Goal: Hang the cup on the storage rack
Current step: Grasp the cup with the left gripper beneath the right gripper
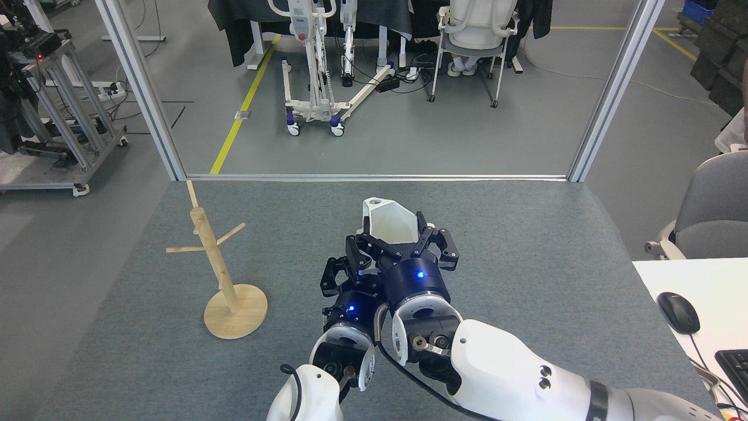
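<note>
My left gripper is to take the cup by its lower body [398,235], so the cup's handle [376,203] stays free to hang on the storage rack.
The white faceted cup [390,221] is held above the middle of the grey table, mouth facing up and away. Its small handle with the round hole [374,204] points to the far left. My right gripper [392,235] is shut on the cup's body from the near side. My left gripper [342,273] sits just left of and below the right one, close to the cup's lower left side, its fingers spread open; its inner finger is hidden behind the right gripper. The wooden storage rack [213,257] stands at the left on its round base [235,310], well apart from both grippers.
The grey felt table [526,245] ends at a metal frame with two posts [140,88] at the back. A white desk [660,280] with a mouse [678,311] and a keyboard [733,365] adjoins at the right, behind it a grey chair [713,210].
</note>
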`<state>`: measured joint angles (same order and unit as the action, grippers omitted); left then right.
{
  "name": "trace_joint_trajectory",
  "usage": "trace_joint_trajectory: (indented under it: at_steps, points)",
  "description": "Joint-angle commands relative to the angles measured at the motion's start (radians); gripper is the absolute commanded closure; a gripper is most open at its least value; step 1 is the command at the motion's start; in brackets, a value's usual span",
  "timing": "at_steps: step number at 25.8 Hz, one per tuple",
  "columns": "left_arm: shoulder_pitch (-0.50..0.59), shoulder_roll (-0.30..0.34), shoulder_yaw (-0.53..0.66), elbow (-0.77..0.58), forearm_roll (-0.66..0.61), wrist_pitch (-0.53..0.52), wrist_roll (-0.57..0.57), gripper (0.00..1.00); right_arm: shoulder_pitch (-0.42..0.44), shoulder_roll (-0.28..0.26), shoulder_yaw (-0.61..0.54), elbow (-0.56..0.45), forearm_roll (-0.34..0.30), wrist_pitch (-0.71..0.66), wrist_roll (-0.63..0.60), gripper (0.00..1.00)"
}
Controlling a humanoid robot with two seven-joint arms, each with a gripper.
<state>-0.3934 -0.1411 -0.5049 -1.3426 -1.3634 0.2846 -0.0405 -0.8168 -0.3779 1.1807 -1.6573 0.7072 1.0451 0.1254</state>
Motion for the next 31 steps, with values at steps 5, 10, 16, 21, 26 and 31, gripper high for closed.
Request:
trace_joint_trajectory:
  at_steps: [5, 10, 16, 21, 26, 31]
  points:
    - [-0.061, 0.0, 0.0, 0.069, 0.044, 0.007, 0.002, 0.02, 0.002, 0.016, 0.0, 0.007, 0.0, 0.002, 0.008, 1.0]
    - [-0.061, 0.0, 0.0, 0.071, 0.049, 0.008, 0.01, 0.12, 0.002, 0.027, 0.002, 0.013, -0.002, 0.002, 0.008, 1.0]
    - [-0.061, 0.0, -0.023, 0.073, 0.049, 0.008, 0.014, 0.37, 0.004, 0.04, 0.002, 0.024, -0.002, 0.002, 0.008, 1.0]
    - [-0.061, 0.0, -0.038, 0.077, 0.049, -0.01, 0.013, 0.65, 0.004, 0.044, 0.002, 0.031, -0.002, 0.002, 0.008, 0.98]
    - [-0.059, 0.001, -0.041, 0.074, 0.049, -0.012, 0.007, 0.74, 0.002, 0.044, 0.0, 0.041, -0.002, 0.002, 0.008, 0.69]
    - [-0.059, 0.001, -0.043, 0.068, 0.049, -0.015, 0.007, 0.8, 0.002, 0.044, 0.0, 0.045, -0.002, 0.002, 0.008, 0.49]
